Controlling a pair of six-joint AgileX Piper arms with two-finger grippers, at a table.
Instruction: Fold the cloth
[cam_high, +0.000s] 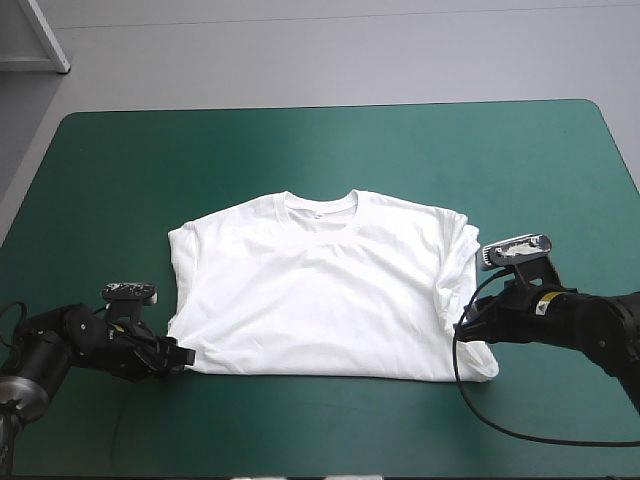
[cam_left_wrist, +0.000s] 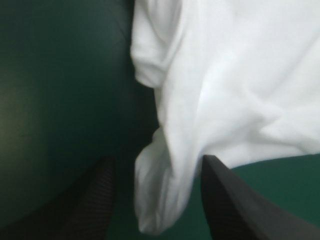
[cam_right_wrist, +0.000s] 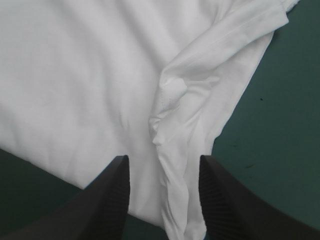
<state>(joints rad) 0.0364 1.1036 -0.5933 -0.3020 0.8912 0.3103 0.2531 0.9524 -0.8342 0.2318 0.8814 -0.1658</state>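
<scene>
The T-shirt will next be pinched by my left gripper at its bottom corner fold (cam_high: 186, 364), which stands up in a line while the T-shirt's body (cam_high: 320, 300) lies flat.
The white T-shirt (cam_high: 320, 290) lies spread flat on the teal-green cover, collar toward the far edge, sleeves tucked in at both sides. My left gripper (cam_high: 185, 355) rests low at the shirt's near left corner. In the left wrist view its fingers (cam_left_wrist: 157, 159) stand open, and a hanging fold of the T-shirt (cam_left_wrist: 240, 75) lies between them. My right gripper (cam_high: 465, 330) sits at the shirt's near right side. It is open (cam_right_wrist: 162, 157), with a wrinkled ridge of the T-shirt (cam_right_wrist: 75, 75) running between its fingers.
Bare teal-green cover (cam_high: 120, 160) surrounds the shirt on all sides, widest at the left and right. A narrower strip runs along the near edge.
</scene>
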